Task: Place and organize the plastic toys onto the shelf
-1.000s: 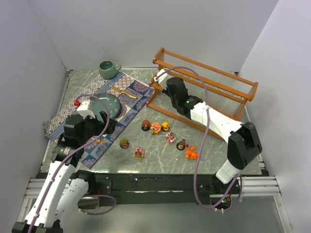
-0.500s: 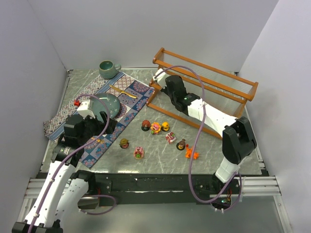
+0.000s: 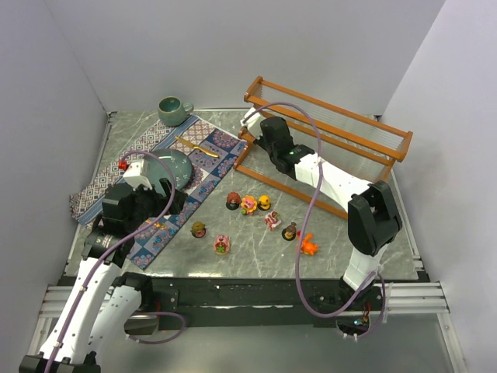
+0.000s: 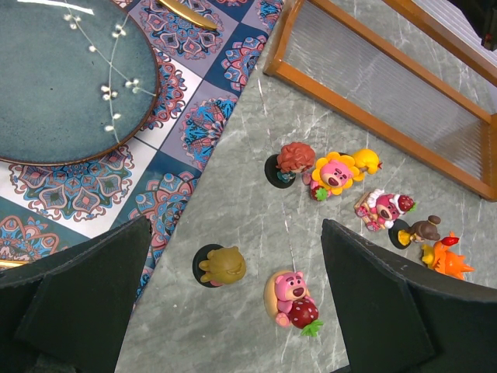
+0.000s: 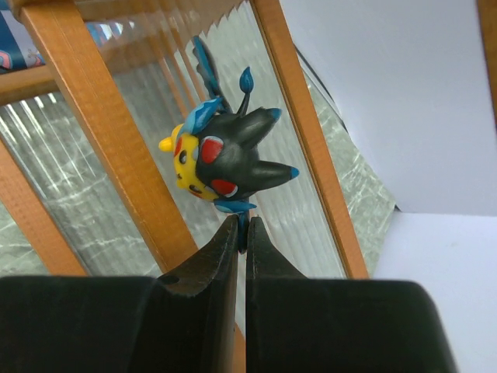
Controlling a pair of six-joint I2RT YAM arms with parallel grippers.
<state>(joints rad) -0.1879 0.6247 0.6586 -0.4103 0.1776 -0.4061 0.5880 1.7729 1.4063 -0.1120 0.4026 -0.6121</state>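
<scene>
My right gripper opens now, since the dark spiky toy (image 5: 225, 159) rests at the shelf's clear ribbed panel between two wooden rails.
My right gripper (image 5: 242, 227) is shut on a thin blue part of the dark spiky toy (image 5: 225, 159) and holds it against the clear ribbed panels of the wooden shelf (image 5: 116, 132). In the top view it (image 3: 258, 127) is at the left end of the shelf (image 3: 365, 140). My left gripper (image 4: 233, 311) is open and empty above an olive bear (image 4: 224, 266) and a pink bear with a strawberry (image 4: 291, 295). Several more toys stand in a loose row from a brown-haired one (image 4: 291, 162) to an orange one (image 4: 446, 260).
A teal plate (image 4: 62, 78) sits on the patterned cloth mat (image 3: 194, 167) left of the toys, with a gold utensil (image 3: 190, 145) on the mat. A green mug (image 3: 172, 109) stands at the back left. Grey walls close in both sides.
My right arm has reached further back and left along the shelf's left end with the dark spiky toy. The left arm and the toys on the table have not moved.
</scene>
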